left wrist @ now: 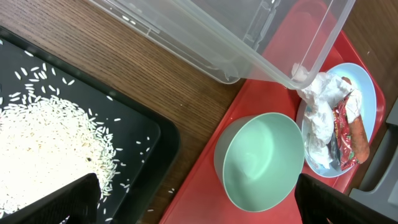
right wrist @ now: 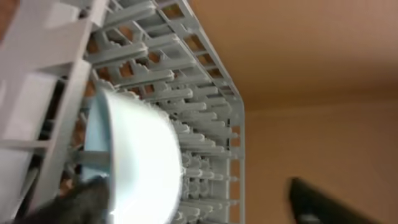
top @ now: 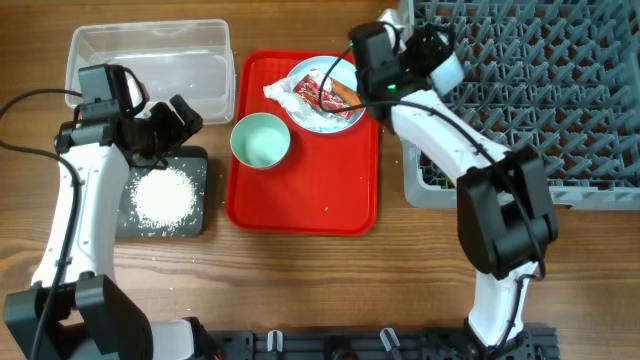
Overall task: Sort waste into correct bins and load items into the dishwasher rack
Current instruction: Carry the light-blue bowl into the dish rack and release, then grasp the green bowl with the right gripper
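The right gripper pinches the bowl's rim on the side facing the grey rack next, to tip the pale green bowl (top: 260,140) sideways and load it.
My left gripper (top: 172,120) (left wrist: 205,205) is open and empty above the gap between the black tray (top: 195,165) (left wrist: 143,130), which holds white rice (top: 162,195) (left wrist: 43,143), and the pale green bowl (top: 260,140) (left wrist: 264,158). The light blue plate (top: 340,118) (left wrist: 367,87) carries tissue (top: 285,92) (left wrist: 320,112), a red wrapper (top: 322,97) (left wrist: 342,134) and a carrot piece (top: 345,92) (left wrist: 359,134). My right gripper (top: 432,50) (right wrist: 202,202) is open at the grey rack (top: 560,90) (right wrist: 205,99), with a light blue bowl (top: 450,72) (right wrist: 137,155) on its side against one finger. The cup, spoon and brown scrap are out of view.
The clear tub (top: 150,55) (left wrist: 205,37) stands behind the black tray. The red serving tray (top: 300,200) (left wrist: 205,199) lies between the bins and the rack and holds the green bowl and the plate. A few loose rice grains lie on the wood beside the black tray.
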You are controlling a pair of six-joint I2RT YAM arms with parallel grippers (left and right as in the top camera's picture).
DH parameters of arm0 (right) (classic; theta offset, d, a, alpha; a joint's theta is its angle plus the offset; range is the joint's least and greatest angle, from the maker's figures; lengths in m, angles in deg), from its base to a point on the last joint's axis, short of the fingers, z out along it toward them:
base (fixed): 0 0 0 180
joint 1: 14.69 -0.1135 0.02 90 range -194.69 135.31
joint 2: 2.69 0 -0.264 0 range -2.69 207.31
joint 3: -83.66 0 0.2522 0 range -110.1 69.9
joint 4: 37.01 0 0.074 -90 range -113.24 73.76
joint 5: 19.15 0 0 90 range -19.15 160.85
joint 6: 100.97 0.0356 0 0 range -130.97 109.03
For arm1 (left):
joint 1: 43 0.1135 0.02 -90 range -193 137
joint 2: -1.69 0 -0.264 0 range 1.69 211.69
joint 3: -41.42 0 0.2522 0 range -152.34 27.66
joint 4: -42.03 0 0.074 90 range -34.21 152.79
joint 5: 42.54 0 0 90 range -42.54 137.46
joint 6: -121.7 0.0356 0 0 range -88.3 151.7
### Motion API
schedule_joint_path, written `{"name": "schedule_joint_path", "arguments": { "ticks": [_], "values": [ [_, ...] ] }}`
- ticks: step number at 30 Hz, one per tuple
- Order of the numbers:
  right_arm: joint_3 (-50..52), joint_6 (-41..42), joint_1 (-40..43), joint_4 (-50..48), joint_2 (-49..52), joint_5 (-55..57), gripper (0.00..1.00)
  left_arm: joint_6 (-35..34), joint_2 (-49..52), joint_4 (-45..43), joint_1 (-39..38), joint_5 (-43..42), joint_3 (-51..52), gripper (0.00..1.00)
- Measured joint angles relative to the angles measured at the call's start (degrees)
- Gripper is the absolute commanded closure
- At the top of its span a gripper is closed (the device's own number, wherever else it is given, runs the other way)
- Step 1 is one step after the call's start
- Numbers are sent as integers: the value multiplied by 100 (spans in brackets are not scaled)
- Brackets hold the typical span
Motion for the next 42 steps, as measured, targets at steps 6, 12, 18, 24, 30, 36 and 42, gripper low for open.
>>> {"name": "schedule_joint_path", "arguments": {
  "ticks": [6,12,18,24,30,36,42],
  "values": [
    [2,24,-42,-195,0,-4,0,0,0,0,0,-2,0,0],
    [11,1333,-452,-63,-387,-968,0,0,2,0,0,0,0,0],
    [-7,4138,-1058,1375,-1473,-7307,22,0,0,4,0,13,0,0],
    [2,6859,-1381,1762,-236,-7646,43,0,0,0,0,22,0,0],
    [11,7809,-1421,1971,92,-7385,81,0,2,0,0,22,0,0],
    [11,8030,-1421,1834,385,-7324,85,0,2,0,0,22,0,0],
    [11,8118,-1412,1867,396,-7302,96,0,2,0,0,22,0,0]
  ]
}}
